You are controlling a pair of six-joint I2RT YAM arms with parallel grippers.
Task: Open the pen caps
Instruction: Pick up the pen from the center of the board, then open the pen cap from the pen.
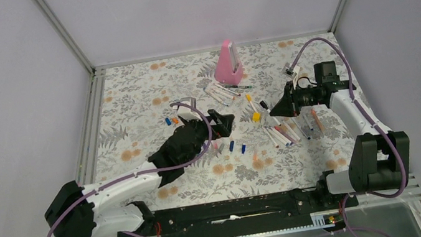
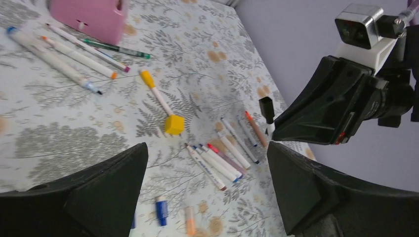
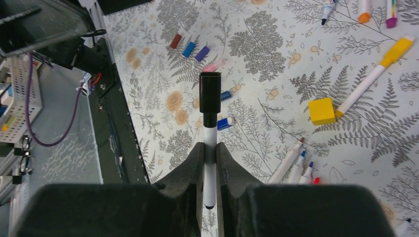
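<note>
The black cap (image 1: 264,105) (image 2: 267,108) sticks out past the right gripper's fingers. My left gripper should next grab it there to pull it off the body of the white pen.
My right gripper (image 3: 210,148) is shut on a white pen barrel (image 3: 210,138), held above the table. Its black cap (image 3: 210,93) is on and sticks out past the fingertips. That cap also shows in the left wrist view (image 2: 267,107) and the top view (image 1: 264,105). My left gripper (image 2: 206,148) is open wide and empty. In the top view it (image 1: 221,122) faces the right gripper (image 1: 276,109) with a gap between them. Loose caps lie on the cloth: red (image 3: 175,40), blue (image 3: 188,49), purple (image 3: 201,53), and blue (image 2: 161,211) and orange (image 2: 190,219) below the left jaws.
A pink wedge (image 1: 229,63) stands at the back centre, with several pens (image 2: 74,59) beside it. A yellow block (image 1: 256,116) lies mid-table by a yellow-ended pen (image 2: 155,94). A row of uncapped pens (image 1: 285,132) lies under the right arm. The black rail (image 1: 234,209) runs along the near edge.
</note>
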